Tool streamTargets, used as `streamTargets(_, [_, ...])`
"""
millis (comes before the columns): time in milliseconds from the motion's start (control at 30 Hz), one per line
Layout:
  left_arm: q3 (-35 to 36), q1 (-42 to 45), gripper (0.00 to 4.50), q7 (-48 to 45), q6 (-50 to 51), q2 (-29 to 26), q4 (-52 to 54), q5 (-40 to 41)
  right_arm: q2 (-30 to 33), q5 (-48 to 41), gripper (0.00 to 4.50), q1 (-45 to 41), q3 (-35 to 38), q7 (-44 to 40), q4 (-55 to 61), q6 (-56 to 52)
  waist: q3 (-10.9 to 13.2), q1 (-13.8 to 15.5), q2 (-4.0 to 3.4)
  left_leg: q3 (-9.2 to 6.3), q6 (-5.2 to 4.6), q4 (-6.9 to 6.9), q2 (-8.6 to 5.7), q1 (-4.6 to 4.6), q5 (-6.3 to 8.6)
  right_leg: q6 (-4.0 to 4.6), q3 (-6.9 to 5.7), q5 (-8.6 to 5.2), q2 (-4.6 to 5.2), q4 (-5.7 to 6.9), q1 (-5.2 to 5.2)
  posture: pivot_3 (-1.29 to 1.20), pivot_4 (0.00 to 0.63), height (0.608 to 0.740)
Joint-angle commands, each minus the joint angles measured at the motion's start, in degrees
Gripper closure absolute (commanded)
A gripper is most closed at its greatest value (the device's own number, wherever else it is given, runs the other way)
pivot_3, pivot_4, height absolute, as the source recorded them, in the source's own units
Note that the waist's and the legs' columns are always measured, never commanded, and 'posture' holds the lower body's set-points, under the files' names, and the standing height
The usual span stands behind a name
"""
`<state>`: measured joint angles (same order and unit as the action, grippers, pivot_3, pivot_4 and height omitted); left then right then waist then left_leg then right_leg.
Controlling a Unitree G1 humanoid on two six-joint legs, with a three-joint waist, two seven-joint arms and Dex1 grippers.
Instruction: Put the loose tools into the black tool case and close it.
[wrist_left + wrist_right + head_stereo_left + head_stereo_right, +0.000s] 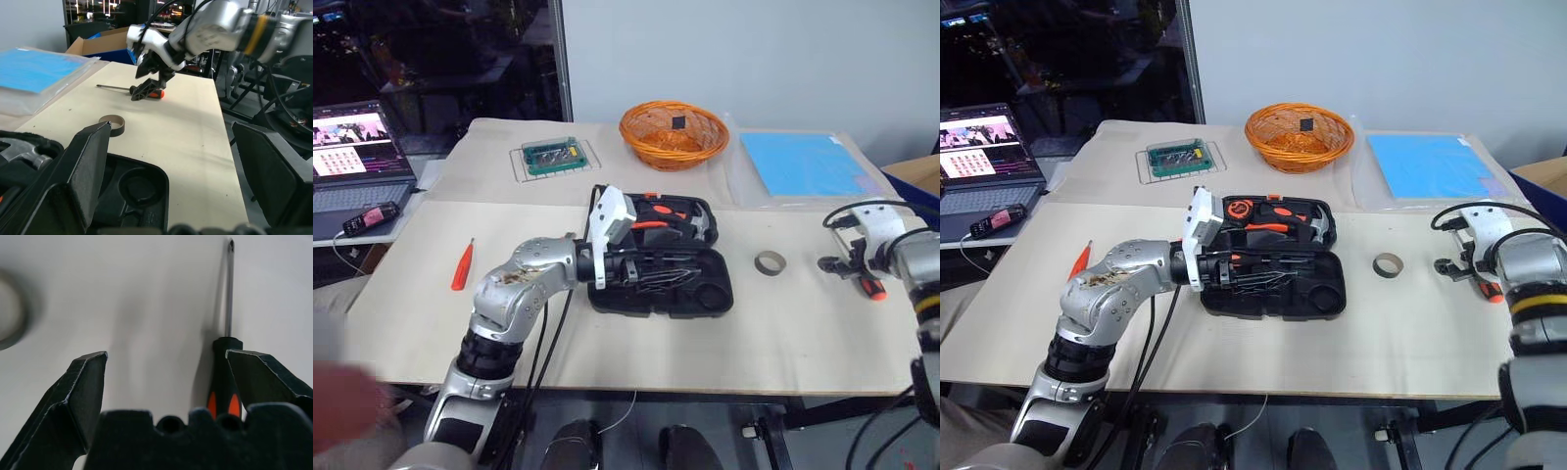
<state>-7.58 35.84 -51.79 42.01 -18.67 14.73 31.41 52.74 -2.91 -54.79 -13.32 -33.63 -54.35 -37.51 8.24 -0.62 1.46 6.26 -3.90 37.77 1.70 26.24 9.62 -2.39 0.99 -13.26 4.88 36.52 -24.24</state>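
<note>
The robot's right gripper isn't ready to close on the screwdriver's black-and-orange handle [873, 288] [223, 367] yet and needs to go lower first: its fingers are above the handle, with the handle close to one finger instead of centred between them.
The black tool case [705, 294] lies open mid-table, with orange-and-black tools in its recesses. My left gripper [641, 269] hovers over the case's near half, open and empty; its fingers [90, 166] frame the case's round recess. A small all-orange screwdriver [462, 264] lies far left of the case. The beige tape roll [770, 262] sits to the case's right. Farther right, my right gripper [837, 264] is open just above a black-and-orange screwdriver [222, 377], whose handle lies close beside one fingertip.
An orange wicker basket [673, 132] stands at the back, with a blue sheet [803, 162] to its right and a green item on a wire rack [553, 157] to its left. A laptop [352, 147] sits off the table's left edge.
</note>
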Motion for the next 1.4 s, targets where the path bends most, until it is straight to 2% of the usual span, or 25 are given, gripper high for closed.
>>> streamTargets(33, [0.6,-0.4,0.28,0.9,-0.9,-0.3,2.9,1.1,-0.4,6.0,0.00,-5.0,-0.3,1.8,-12.5,8.4,0.0,0.0,-0.01,0.00,-0.01,-0.03,0.00,0.01,0.02,-0.03,-0.01,0.02,0.00,-0.10,0.02,0.00,0.150,0.740])
streamTargets(267, [0.9,-2.5,0.28,2.4,-1.2,-1.6,4.3,1.2,-2.0,6.7,0.00,-5.9,4.7,7.7,-20.7,9.5,0.0,-0.2,-0.03,0.06,-0.07,-0.10,-0.01,0.00,0.06,-0.22,-0.01,0.17,0.10,-0.41,0.12,0.00,0.150,0.740])
streamTargets(367, [1.2,-3.2,0.25,3.2,-1.4,-1.7,4.9,1.2,-2.6,4.8,0.72,-6.0,8.8,9.5,-21.8,7.7,0.0,-0.2,-0.03,0.08,-0.07,-0.09,-0.01,-0.01,0.06,-0.18,-0.02,0.22,0.13,-0.41,0.11,0.00,0.150,0.740])
streamTargets(633, [1.4,-4.0,0.25,3.4,-2.1,-2.1,4.7,1.7,-3.2,5.0,3.38,-6.9,12.9,8.1,-21.2,6.6,0.0,-0.4,-0.05,0.11,-0.07,-0.08,0.00,-0.05,0.05,-0.14,-0.01,0.26,0.14,-0.41,0.12,0.00,0.150,0.740])
streamTargets(800, [1.2,-4.2,0.25,2.6,-2.7,-2.9,4.2,1.4,-2.9,5.5,3.46,-7.6,11.6,1.7,-16.1,5.4,0.0,-0.5,-0.09,0.14,-0.07,-0.08,-0.01,-0.04,0.05,-0.15,0.00,0.26,0.15,-0.42,0.12,0.00,0.150,0.740])
streamTargets(867, [1.3,-4.3,0.25,2.5,-2.9,-3.2,4.1,1.3,-2.4,2.9,3.46,-5.3,12.6,-3.4,-5.9,1.4,0.0,-0.5,-0.17,0.14,-0.07,-0.08,-0.01,-0.04,0.05,-0.16,0.01,0.27,0.15,-0.41,0.10,0.00,0.150,0.740])
streamTargets(933, [1.5,-4.6,0.25,2.7,-3.0,-3.6,3.9,1.3,-0.7,-2.1,3.46,3.3,14.7,-8.7,15.6,-6.2,0.0,-0.4,-0.28,0.15,-0.07,-0.08,0.01,-0.04,0.05,-0.19,0.04,0.29,0.14,-0.39,0.07,0.00,0.150,0.740])
streamTargets(1033, [2.5,-5.4,0.25,3.8,-3.5,-4.2,3.8,0.7,0.7,-12.3,3.46,18.1,22.7,-11.8,51.7,-19.5,0.0,0.4,-0.32,0.04,-0.07,-0.15,0.08,-0.01,0.06,-0.21,-0.08,0.28,0.13,-0.29,0.06,0.00,0.150,0.740])
streamTargets(1100, [3.4,-6.7,0.25,5.3,-4.6,-4.9,3.6,-0.8,1.2,-16.9,3.46,24.4,25.9,-13.3,67.8,-22.1,0.0,0.8,-0.35,0.01,-0.07,-0.26,0.09,0.02,0.06,-0.22,-0.13,0.27,0.14,-0.33,0.03,0.00,0.150,0.740])
streamTargets(1167, [4.6,-8.1,0.25,5.9,-5.2,-5.7,3.6,-0.9,1.8,-18.5,3.46,27.4,25.6,-13.9,75.8,-21.8,0.0,0.9,-0.36,0.04,-0.07,-0.33,0.04,0.02,0.06,-0.24,-0.13,0.27,0.20,-0.38,0.01,0.00,0.150,0.740])
streamTargets(1233, [6.0,-10.3,0.25,5.8,-6.9,-6.5,4.2,-0.8,3.4,-17.8,3.46,29.2,22.2,-15.4,80.2,-17.9,0.0,1.0,-0.35,0.06,-0.10,-0.31,0.00,0.02,0.08,-0.31,-0.12,0.32,0.25,-0.47,0.05,0.00,0.150,0.740])
streamTargets(1300, [8.2,-13.3,0.25,3.8,-6.0,-9.3,4.9,0.9,4.6,-14.2,3.46,28.3,14.9,-17.5,79.6,-11.3,0.0,0.7,-0.32,0.10,-0.13,-0.20,-0.01,-0.01,0.11,-0.30,-0.14,0.31,0.30,-0.56,0.09,0.00,0.150,0.740])
streamTargets(1333, [9.1,-14.3,0.25,2.7,-5.4,-10.5,5.0,2.1,4.5,-13.2,3.46,27.1,12.2,-18.1,78.1,-9.7,0.0,0.5,-0.29,0.14,0.13,-0.16,0.02,-0.04,0.28,0.09,-0.16,0.10,0.36,-0.59,0.09,0.00,0.150,0.740])
streamTargets(1400, [10.6,-17.1,0.25,0.2,-5.7,-13.2,5.8,3.3,4.3,-8.6,3.46,23.8,5.7,-20.2,73.0,-3.3,0.1,0.0,-0.24,0.20,0.30,-0.08,0.09,-0.08,0.37,0.22,-0.28,0.18,0.44,-0.59,0.08,0.00,0.150,0.740])
